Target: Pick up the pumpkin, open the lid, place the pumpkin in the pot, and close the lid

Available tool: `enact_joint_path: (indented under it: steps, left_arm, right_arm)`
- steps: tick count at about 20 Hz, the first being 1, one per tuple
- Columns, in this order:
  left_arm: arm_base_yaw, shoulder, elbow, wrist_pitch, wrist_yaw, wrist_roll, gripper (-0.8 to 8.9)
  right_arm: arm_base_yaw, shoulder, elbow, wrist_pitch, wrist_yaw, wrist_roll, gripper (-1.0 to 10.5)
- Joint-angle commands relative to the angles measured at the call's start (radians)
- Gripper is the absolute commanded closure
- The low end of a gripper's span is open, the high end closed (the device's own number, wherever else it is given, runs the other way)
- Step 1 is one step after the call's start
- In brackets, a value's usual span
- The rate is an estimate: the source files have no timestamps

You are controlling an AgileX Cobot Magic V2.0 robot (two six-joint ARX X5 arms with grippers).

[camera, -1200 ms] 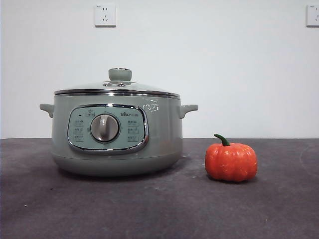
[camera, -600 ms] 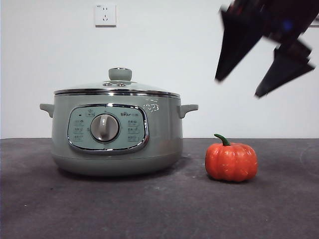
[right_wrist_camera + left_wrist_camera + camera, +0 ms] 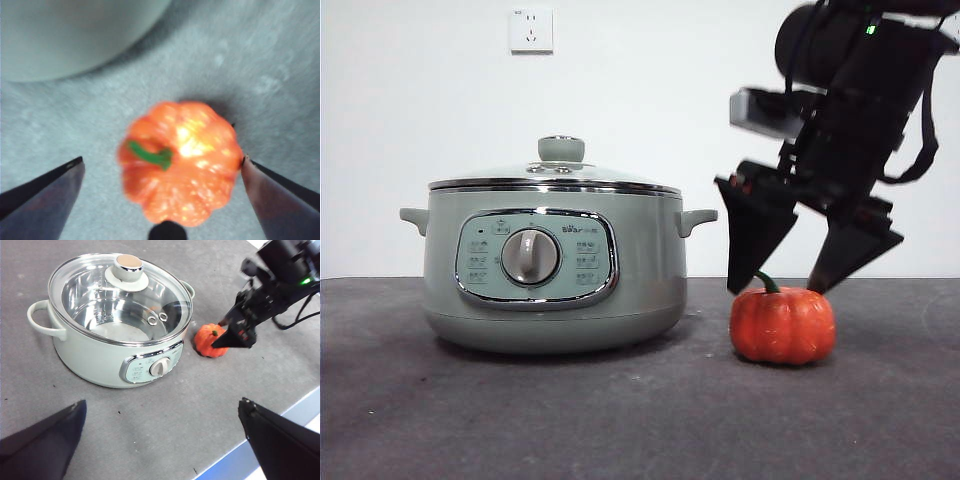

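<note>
I will next pick up the orange pumpkin by its facing ribbed sides with my right gripper. The pumpkin's top slopes away around its small curved stem [image 3: 767, 282].
The orange pumpkin [image 3: 783, 324] with a green stem sits on the dark table to the right of the sage-green pot [image 3: 555, 262]. The glass lid [image 3: 556, 176] with its green knob rests shut on the pot. My right gripper [image 3: 778, 288] is open and hangs just above the pumpkin, one jaw on each side of its top. In the right wrist view the pumpkin [image 3: 180, 167] lies between the open jaws. My left gripper [image 3: 162, 440] is open and empty, held high in front of the pot [image 3: 112, 325]; the pumpkin [image 3: 209, 341] shows beside the pot.
The dark grey table [image 3: 620, 410] ends in a near edge with a blue strip [image 3: 240, 460] in the left wrist view. A white wall with two sockets [image 3: 531, 30] stands behind.
My right arm has come down from the upper right to just above the pumpkin, jaws still open. The pumpkin, pot and lid have not moved.
</note>
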Motion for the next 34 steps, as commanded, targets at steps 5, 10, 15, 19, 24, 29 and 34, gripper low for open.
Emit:
enact_joint_path:
  steps: [5, 10, 15, 19, 24, 29, 34]
  left_arm:
    - [-0.002, -0.001, 0.002, 0.006, -0.002, 0.008, -0.4]
    - [-0.002, -0.001, 0.002, 0.006, -0.002, 0.008, -0.4]
    - [-0.002, -0.001, 0.002, 0.006, -0.002, 0.008, -0.4]
    - [-0.002, -0.001, 0.002, 0.008, -0.002, 0.008, -0.39]
    - [-0.002, 0.068, 0.007, 0.037, -0.002, 0.008, -0.34]
    - [-0.037, 0.239, 0.058, 0.186, -0.002, 0.008, -0.34]
    - [-0.162, 0.498, 0.175, 0.356, -0.094, 0.008, -0.34]
  right_arm:
    - [0.003, 0.058, 0.0, 0.027, 0.035, -0.008, 1.6]
    - [0.002, 0.075, 0.0, 0.035, 0.055, -0.007, 2.2]
    - [0.002, 0.075, 0.0, 0.041, 0.048, 0.005, 8.2]
    - [0.002, 0.074, 0.001, 0.033, 0.048, 0.03, 9.6]
    - [0.002, -0.055, 0.001, 0.005, 0.049, 0.058, 9.6]
    - [0.002, -0.287, 0.001, -0.049, 0.049, 0.071, 9.6]
    - [0.002, -0.488, 0.001, -0.087, 0.048, 0.093, 9.6]
